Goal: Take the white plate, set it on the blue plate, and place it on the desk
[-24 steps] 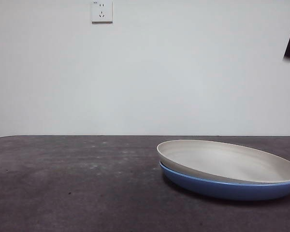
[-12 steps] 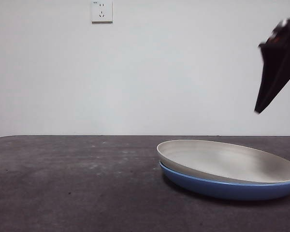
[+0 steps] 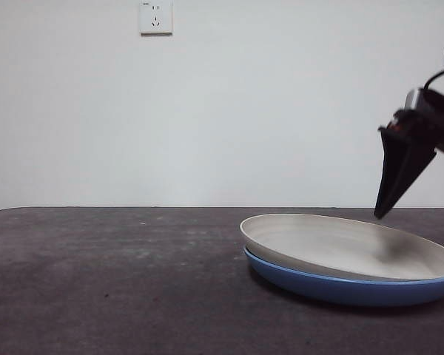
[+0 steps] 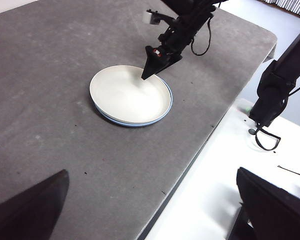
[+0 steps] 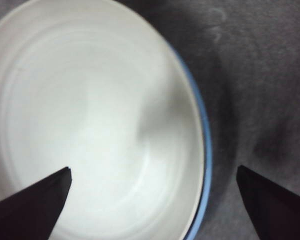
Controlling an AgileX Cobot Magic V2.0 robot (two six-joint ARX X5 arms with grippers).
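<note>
Next, my right gripper grabs the nested plates by their rims to set them on the desk together.
The white plate [image 3: 340,248] lies nested on the blue plate [image 3: 340,290] on the dark desk [image 3: 96,281], at the right. My right gripper [image 3: 417,232] hangs open just above the plates' right rim, touching nothing. In the right wrist view its jaws stand wide apart [image 5: 153,169] over the white plate [image 5: 80,100], with the blue plate's rim [image 5: 202,150] between them. The left wrist view shows both plates [image 4: 130,92] and the right gripper [image 4: 146,75] from afar. My left gripper [image 4: 152,172] is open and empty, high above the desk's near edge.
A wall socket [image 3: 155,17] sits high on the white wall. The desk's edge [image 4: 190,160] runs beside a white floor area. A black arm base [image 4: 275,95] stands beyond that edge.
My right gripper has come down from the top right corner to just above the plates' right rim. The plates have not moved.
</note>
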